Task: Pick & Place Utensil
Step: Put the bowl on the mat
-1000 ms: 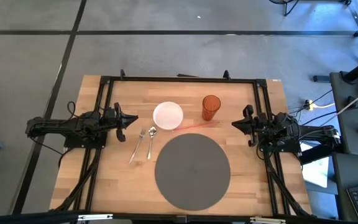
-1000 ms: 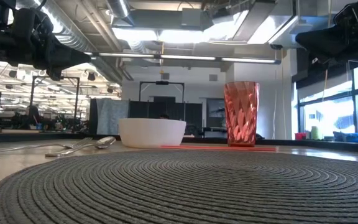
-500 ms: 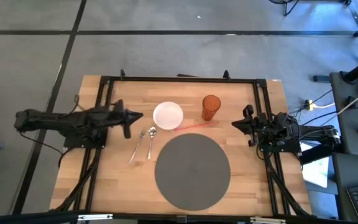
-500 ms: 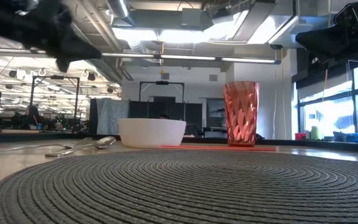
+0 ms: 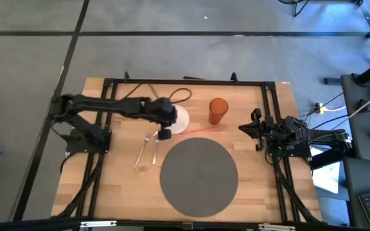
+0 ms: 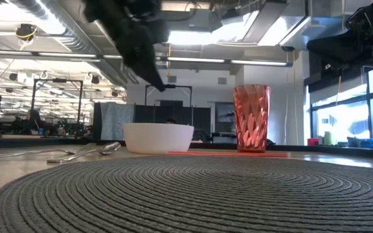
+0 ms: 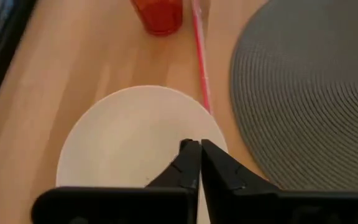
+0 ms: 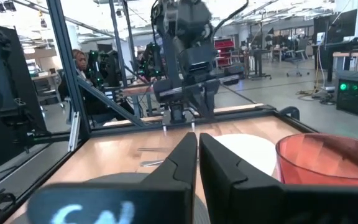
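Note:
I need to set the white bowl on the grey placemat (image 7: 303,93), so next I should grab it by its rim (image 7: 211,121) with my left gripper.
A metal fork (image 5: 140,154) and spoon (image 5: 155,147) lie flat side by side on the wooden table, left of the round grey placemat (image 5: 198,176); the low view shows them as a fork and spoon pair (image 6: 83,153). My left gripper (image 5: 164,134) hangs shut above the spoon's far end and the white bowl's (image 5: 181,120) left rim, pointing down; the left wrist view shows the left gripper (image 7: 199,152) over the bowl (image 7: 129,143). It touches nothing. My right gripper (image 5: 241,128) waits shut at the table's right side.
A red tumbler (image 5: 218,110) stands right of the bowl. A thin red stick (image 5: 201,130) lies between the bowl and the placemat. A black frame (image 5: 185,81) runs around the table's edges. Bare wood shows left of the utensils.
My left arm has swung out from the table's left edge toward the middle. Its gripper has tipped from level to pointing down and now stands over the bowl's rim and the spoon. The utensils, the bowl and the tumbler have stayed in place.

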### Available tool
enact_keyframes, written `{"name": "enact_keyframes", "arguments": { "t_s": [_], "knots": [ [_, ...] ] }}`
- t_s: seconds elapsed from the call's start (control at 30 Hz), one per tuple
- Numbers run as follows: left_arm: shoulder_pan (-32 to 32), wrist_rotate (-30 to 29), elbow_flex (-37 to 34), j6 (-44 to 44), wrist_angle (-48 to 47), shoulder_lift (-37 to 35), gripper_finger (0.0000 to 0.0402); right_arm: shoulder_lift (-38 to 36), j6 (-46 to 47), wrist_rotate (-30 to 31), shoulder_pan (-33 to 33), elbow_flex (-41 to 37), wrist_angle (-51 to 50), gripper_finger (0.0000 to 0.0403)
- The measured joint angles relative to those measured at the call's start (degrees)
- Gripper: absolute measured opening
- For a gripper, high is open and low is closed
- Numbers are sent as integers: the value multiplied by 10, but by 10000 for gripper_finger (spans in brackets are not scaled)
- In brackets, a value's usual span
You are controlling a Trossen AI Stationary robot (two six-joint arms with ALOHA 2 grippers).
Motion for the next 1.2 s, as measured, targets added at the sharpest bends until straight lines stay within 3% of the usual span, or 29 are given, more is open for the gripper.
{"name": "enact_keyframes", "arguments": {
  "t_s": [0.2,0.47,0.6,0.73,1.2],
  "knots": [
    [0,-7,73,35,-91,59,73,0,-13,0,0,0,1,20],
    [-17,23,77,7,-113,80,198,0,-29,0,0,0,2,20],
    [-29,17,77,-17,-118,99,236,0,-32,0,0,0,2,20],
    [-37,-19,77,-18,-119,125,250,0,-55,0,0,0,7,20],
    [-27,-33,77,-42,-127,178,251,0,-60,0,0,0,6,20]
  ]
}}
